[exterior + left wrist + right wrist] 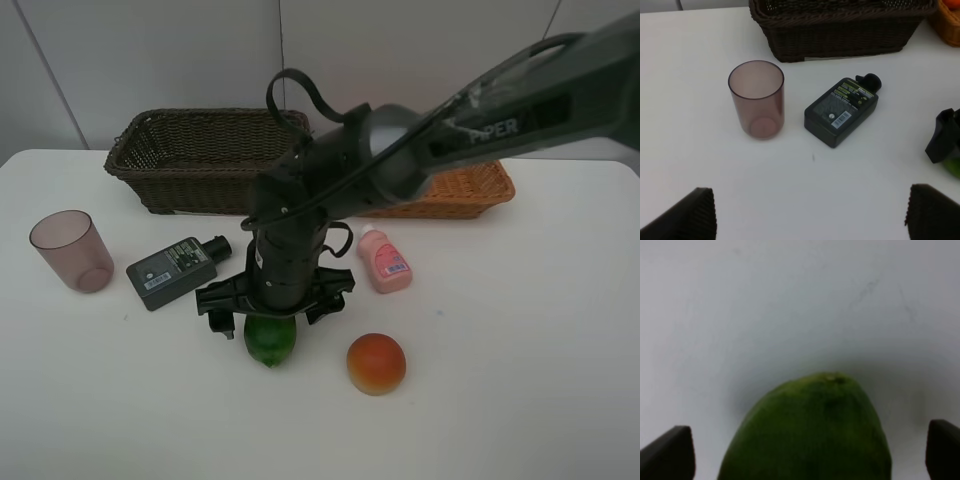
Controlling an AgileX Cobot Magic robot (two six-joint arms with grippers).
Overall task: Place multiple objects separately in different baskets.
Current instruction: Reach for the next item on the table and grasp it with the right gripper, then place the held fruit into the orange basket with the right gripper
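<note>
My fingers reach down beside the green fruit (pixel 270 342) (pixel 812 432), close over the white table. They would catch the fruit if they closed now. My right gripper should close on the fruit next.
My right gripper (pixel 272 318) reaches across the middle and stands open over the green lime-like fruit (pixel 270 342), one finger on either side; the fruit fills the lower middle of the right wrist view (pixel 810 430). The red-orange fruit (pixel 376 363) lies right of it, the pink bottle (pixel 384 259) behind that. The dark-green bottle (pixel 175 270) and mauve cup (pixel 72 250) are at the left, also in the left wrist view (pixel 840 111), (pixel 756 97). My left gripper (pixel 810 215) is open and empty, short of both. The tangerine is mostly hidden.
The dark-brown basket (pixel 205 160) stands at the back centre-left, the orange-tan basket (pixel 470 190) at the back right, half hidden by the right arm. The table's edge runs behind both baskets.
</note>
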